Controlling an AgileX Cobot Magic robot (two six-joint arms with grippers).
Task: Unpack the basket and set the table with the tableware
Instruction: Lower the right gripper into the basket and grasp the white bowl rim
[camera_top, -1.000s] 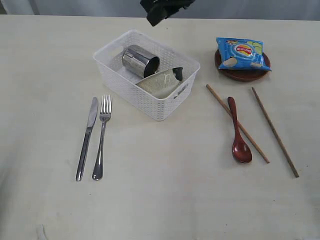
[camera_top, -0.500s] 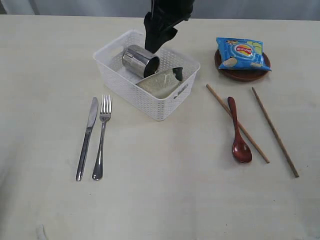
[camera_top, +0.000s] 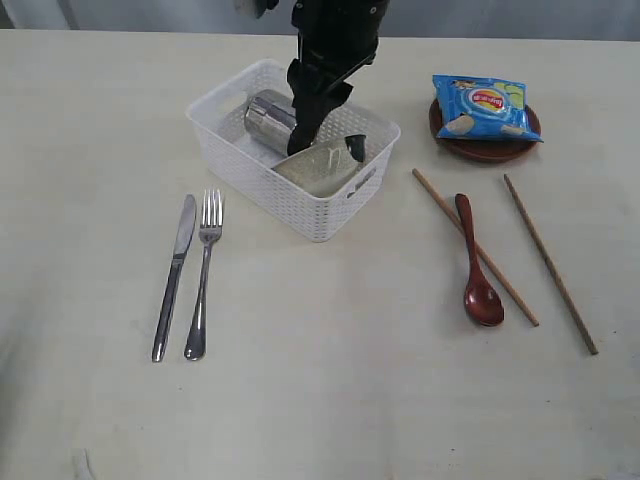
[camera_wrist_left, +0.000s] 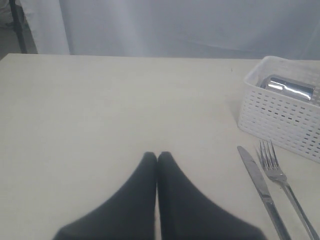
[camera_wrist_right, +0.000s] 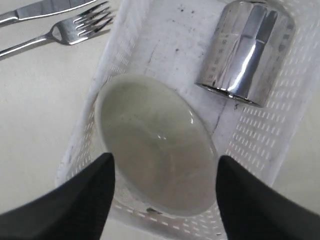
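Note:
My right gripper pinches the bowl by its thin rim (camera_top: 347, 180) next, since the bowl's opening spreads wider than the gap between my open fingers.
The white perforated basket (camera_top: 232, 150) stands at the back of the pale table (camera_top: 330, 380). Inside it lie the steel cup (camera_top: 268, 119) (camera_wrist_right: 245, 52) on its side and the cream bowl (camera_top: 318, 170) (camera_wrist_right: 155, 142), tilted against a wall. My right gripper (camera_top: 303, 128) (camera_wrist_right: 164, 165) hangs open above the bowl, one finger on each side of it, touching nothing. A knife (camera_top: 174, 275) (camera_wrist_left: 260, 187) and fork (camera_top: 202, 275) (camera_wrist_left: 282, 185) lie left of the basket. My left gripper (camera_wrist_left: 157, 156) is shut and empty above bare table, out of the exterior view.
A brown plate (camera_top: 485, 142) at the back right carries a blue chip bag (camera_top: 483, 105). In front of it lie a reddish wooden spoon (camera_top: 477, 265) and two chopsticks (camera_top: 548, 262), one under the spoon (camera_top: 505, 285).
My right gripper has come down from the table's far edge into the basket, over the cup and bowl. Nothing else has moved.

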